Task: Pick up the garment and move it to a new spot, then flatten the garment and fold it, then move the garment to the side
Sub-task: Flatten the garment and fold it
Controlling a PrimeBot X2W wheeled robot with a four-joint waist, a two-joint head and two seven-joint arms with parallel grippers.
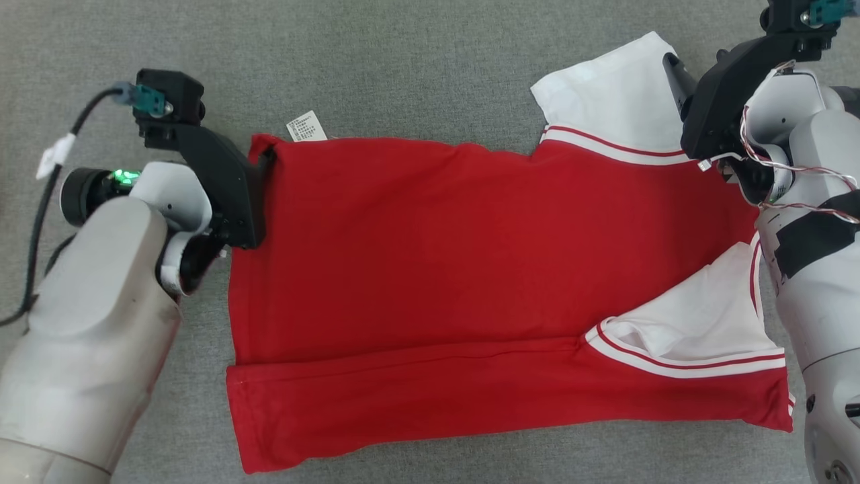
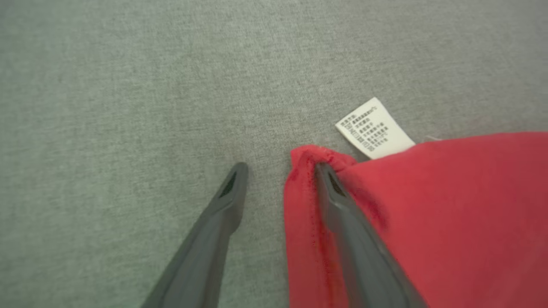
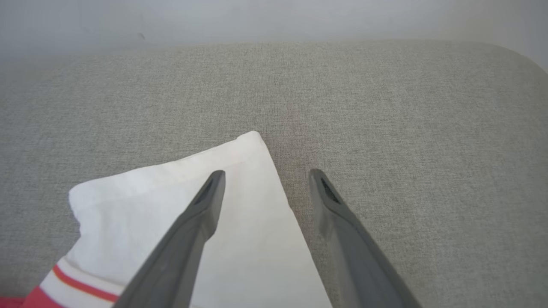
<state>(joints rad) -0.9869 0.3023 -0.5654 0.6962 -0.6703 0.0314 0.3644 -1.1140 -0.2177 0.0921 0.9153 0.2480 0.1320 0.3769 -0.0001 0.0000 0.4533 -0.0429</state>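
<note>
My right gripper grabs the far white sleeve by its free side edge (image 1: 671, 51) (image 3: 285, 196) next, since the sleeve lies flat on the grey cloth.
The garment (image 1: 437, 269) is a red shirt with white, red-striped sleeves, spread out on the grey cloth surface (image 1: 416, 60). Its near long edge is folded over the body, and one white sleeve (image 1: 699, 316) lies folded in at the lower right. My left gripper (image 1: 263, 161) stands open at the shirt's far left corner. In the left wrist view, the left gripper (image 2: 280, 169) straddles that red corner (image 2: 449, 214), one finger on the cloth and one on bare grey. My right gripper (image 1: 678, 81) is open over the far white sleeve (image 3: 257, 256), and the right gripper (image 3: 265, 173) straddles that sleeve's edge.
A white care label (image 2: 374, 128) sticks out beside the red corner, the same label (image 1: 306, 126) showing at the shirt's far edge. Grey surface surrounds the shirt; its far edge meets a pale wall (image 3: 274, 21). A black cable (image 1: 40, 202) hangs by my left wrist.
</note>
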